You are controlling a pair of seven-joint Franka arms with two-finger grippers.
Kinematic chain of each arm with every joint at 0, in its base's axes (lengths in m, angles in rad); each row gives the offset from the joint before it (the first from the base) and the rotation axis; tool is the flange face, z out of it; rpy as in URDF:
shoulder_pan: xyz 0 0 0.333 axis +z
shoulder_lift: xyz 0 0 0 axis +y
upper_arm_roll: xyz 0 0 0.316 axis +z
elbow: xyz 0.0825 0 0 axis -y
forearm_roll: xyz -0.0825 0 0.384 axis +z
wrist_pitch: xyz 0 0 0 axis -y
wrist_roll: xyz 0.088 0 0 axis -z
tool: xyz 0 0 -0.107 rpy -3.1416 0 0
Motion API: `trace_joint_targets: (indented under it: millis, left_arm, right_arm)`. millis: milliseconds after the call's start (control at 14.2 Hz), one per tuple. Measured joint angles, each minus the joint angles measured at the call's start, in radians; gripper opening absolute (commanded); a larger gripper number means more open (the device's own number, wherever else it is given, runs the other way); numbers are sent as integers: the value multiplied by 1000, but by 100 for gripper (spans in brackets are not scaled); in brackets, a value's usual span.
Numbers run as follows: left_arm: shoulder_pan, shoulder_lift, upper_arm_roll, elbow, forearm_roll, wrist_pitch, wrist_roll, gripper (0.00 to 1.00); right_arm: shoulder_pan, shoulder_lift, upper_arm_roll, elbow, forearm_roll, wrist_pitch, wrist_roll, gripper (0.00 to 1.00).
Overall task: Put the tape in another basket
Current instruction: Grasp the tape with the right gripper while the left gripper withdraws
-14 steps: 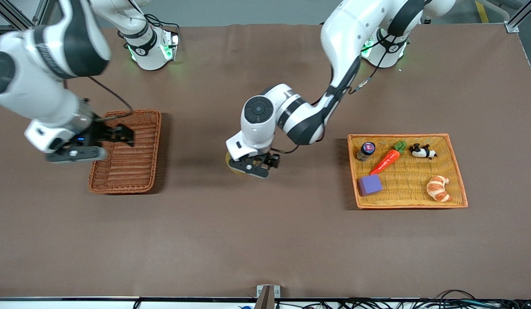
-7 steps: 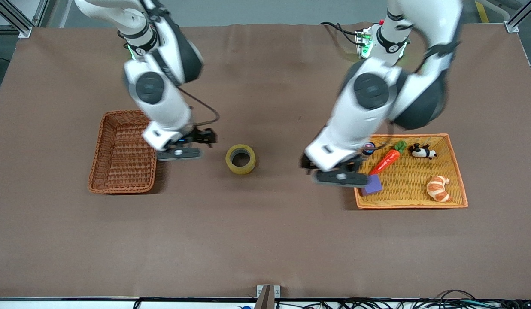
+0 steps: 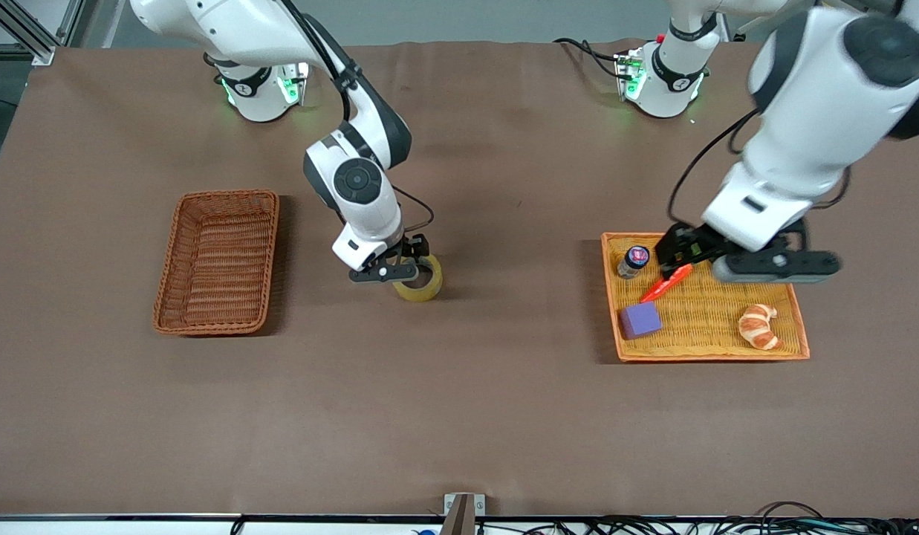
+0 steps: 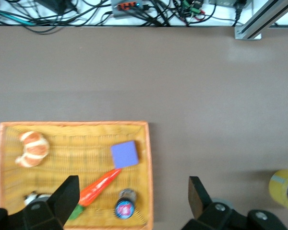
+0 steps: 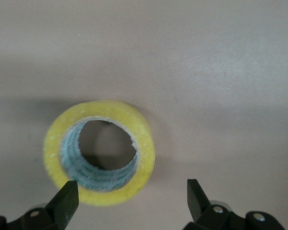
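My right gripper needs to go lower before it closes on the tape. Its fingers are above the tape's side (image 3: 426, 290), so they would miss if they closed now.
The tape (image 3: 427, 287), a yellowish roll with a grey core, lies flat on the table between the basket and the tray. It also shows in the right wrist view (image 5: 145, 153) and at the edge of the left wrist view (image 4: 284, 186). My right gripper (image 3: 403, 262) hangs low over the roll's edge, open and empty (image 5: 129, 201). The reddish-brown wicker basket (image 3: 169, 253) stands empty toward the right arm's end. My left gripper (image 3: 679, 256) is open and empty over the yellow tray (image 4: 133, 191).
The flat yellow-orange tray (image 3: 708, 334) toward the left arm's end holds a small bottle (image 3: 634, 261), a carrot (image 3: 666, 284), a purple cube (image 3: 640, 319) and a croissant (image 3: 758, 327). Cables run along the table edge nearest the front camera.
The left gripper left the tape on the table and swung back over the tray. The right gripper moved from the basket to just over the tape.
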Motion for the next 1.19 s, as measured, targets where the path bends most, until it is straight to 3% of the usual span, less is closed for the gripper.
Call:
trace_joint_targets:
  millis: [562, 632, 703, 984, 1195]
  left_arm:
    - [169, -159, 5, 17, -67, -250, 211, 100]
    - [177, -164, 5, 19, -68, -261, 231, 100]
    - [189, -167, 5, 19, -70, -270, 250, 100]
    - [215, -161, 5, 17, -82, -284, 274, 100]
    - [215, -145, 2, 14, -82, -305, 274, 100]
  right_arm:
    - [16, 97, -3, 2, -17, 112, 26, 100]
    - [16, 105, -7, 2, -18, 124, 29, 96]
    - [16, 111, -12, 3, -19, 135, 30, 89]
    - [16, 117, -26, 9, -32, 145, 31, 5]
    - [16, 117, -26, 11, -50, 145, 40, 0]
